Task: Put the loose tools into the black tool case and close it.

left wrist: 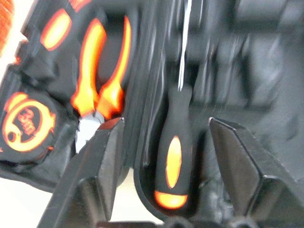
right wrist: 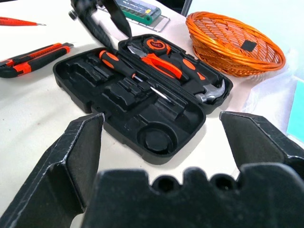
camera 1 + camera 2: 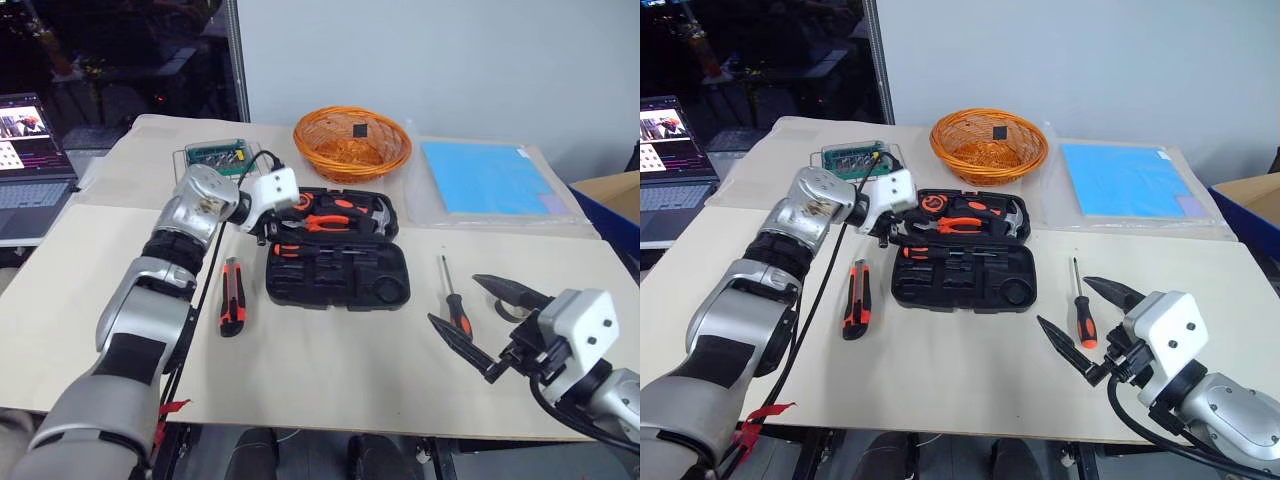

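The right gripper grips the screwdriver by its fat handle (image 3: 459, 315) next, the big end, because a long slim shaft (image 3: 447, 275) sticks out from it.
The black tool case (image 3: 385, 288) lies open in the middle of the table. One black-and-orange screwdriver (image 1: 173, 156) rests in a recess at its left end. My left gripper (image 3: 268, 235) hangs right over that handle, open, with a gap at each finger. A second screwdriver (image 3: 455, 300) lies on the table to the right of the case. My right gripper (image 3: 1063, 301) hovers beside it, open and empty. The orange-and-black utility knife (image 3: 232, 297) lies left of the case. A slim orange tester screwdriver (image 2: 19, 21) lies further left.
Pliers (image 3: 330, 215), a hammer and a tape measure (image 1: 26, 123) sit in the case's rear half. Behind the case stand a green bit set box (image 3: 215, 155), an orange wicker basket (image 3: 352, 140) and a blue sheet (image 3: 485, 178). A laptop (image 3: 30, 160) is at far left.
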`<move>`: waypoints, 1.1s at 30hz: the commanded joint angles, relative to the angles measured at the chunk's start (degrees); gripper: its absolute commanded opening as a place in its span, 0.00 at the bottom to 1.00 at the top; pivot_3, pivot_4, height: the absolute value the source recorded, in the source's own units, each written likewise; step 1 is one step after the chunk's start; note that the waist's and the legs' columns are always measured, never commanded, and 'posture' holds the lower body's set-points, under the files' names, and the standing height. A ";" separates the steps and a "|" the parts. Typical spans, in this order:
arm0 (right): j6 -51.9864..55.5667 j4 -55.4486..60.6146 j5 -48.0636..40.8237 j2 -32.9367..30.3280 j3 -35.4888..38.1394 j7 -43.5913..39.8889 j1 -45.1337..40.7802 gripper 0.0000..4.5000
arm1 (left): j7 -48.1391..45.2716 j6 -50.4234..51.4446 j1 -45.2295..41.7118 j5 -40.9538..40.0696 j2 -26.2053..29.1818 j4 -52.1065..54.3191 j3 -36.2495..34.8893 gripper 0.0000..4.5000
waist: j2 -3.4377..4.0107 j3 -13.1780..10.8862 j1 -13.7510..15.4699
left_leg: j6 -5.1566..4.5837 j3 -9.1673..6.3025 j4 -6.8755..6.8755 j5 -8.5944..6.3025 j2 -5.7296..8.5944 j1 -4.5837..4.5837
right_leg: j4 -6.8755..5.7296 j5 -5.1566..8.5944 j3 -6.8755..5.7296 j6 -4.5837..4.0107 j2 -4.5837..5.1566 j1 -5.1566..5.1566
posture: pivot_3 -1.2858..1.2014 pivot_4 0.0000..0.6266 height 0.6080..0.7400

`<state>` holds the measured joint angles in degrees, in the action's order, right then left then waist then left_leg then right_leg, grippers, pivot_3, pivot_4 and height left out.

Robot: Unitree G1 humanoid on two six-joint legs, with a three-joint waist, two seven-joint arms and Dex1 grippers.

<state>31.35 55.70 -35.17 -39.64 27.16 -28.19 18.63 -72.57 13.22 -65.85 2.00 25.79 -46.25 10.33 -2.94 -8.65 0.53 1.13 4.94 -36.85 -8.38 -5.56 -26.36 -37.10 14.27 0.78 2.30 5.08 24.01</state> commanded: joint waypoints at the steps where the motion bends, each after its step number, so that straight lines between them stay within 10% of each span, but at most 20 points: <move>1: 2.12 -1.77 0.24 1.65 1.57 4.88 -1.98 1.00 | 4.71 9.23 7.69 -8.59 -2.71 15.71 -6.54 0.20 | 0.06 0.04 0.12 | 0.00 -0.01 0.00 0.00 0.00 0.02 | 0.00 0.00 0.00 0.01 0.01 -0.03 | 0.52 0.24 1.00; 4: 4.89 -3.47 3.38 1.09 3.57 8.06 -2.26 1.00 | 4.42 17.35 14.81 -15.57 -2.41 31.73 -9.34 0.01 | 0.07 0.03 0.07 | -0.01 -0.01 -0.02 0.01 0.02 0.00 | -0.02 0.00 0.02 0.02 0.01 -0.02 | 0.52 0.24 1.00; 8: 18.57 -7.01 7.18 -4.18 1.03 14.01 -4.68 1.00 | 2.36 27.34 23.51 -22.43 3.05 49.21 -9.43 0.01 | 0.20 0.09 -0.37 | -0.02 -0.02 -0.02 0.02 0.01 0.00 | -0.08 -0.01 0.03 0.00 -0.03 0.02 | 0.52 0.24 1.00; 20: 44.66 -22.36 -1.64 -1.87 -1.35 13.90 -23.96 1.00 | 6.89 40.05 29.15 -33.83 9.87 72.13 -5.39 0.95 | 0.42 0.17 -0.08 | -0.24 -0.12 -0.02 0.16 0.22 0.27 | 0.03 0.13 0.16 -0.33 0.02 -0.41 | 0.52 0.24 1.00; 25: 47.98 -29.71 -1.35 0.26 -4.97 12.82 -28.91 1.00 | 9.18 40.04 28.50 -34.78 10.44 72.23 -4.40 0.98 | 0.47 0.14 -0.41 | -0.31 -0.23 -0.01 0.20 0.36 0.31 | 0.05 0.13 0.26 -0.27 0.04 -0.48 | 0.52 0.24 1.00; 33: 44.42 -32.15 2.37 -3.09 -15.20 9.90 -29.87 0.47 | 9.32 37.65 29.62 -34.96 11.37 71.14 -4.10 1.00 | 0.53 0.10 -0.41 | -0.35 -0.31 0.02 0.18 0.49 0.24 | 0.08 0.03 0.26 0.19 0.10 -0.49 | 0.52 0.24 1.00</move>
<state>78.59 23.50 -34.73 -40.99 13.11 -17.70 -10.74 -63.55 52.41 -36.00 -31.88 36.75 24.20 6.67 -2.41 -8.55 0.12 0.79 4.64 -36.83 -8.21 -5.08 -26.12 -37.02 14.30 1.04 2.48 5.18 23.52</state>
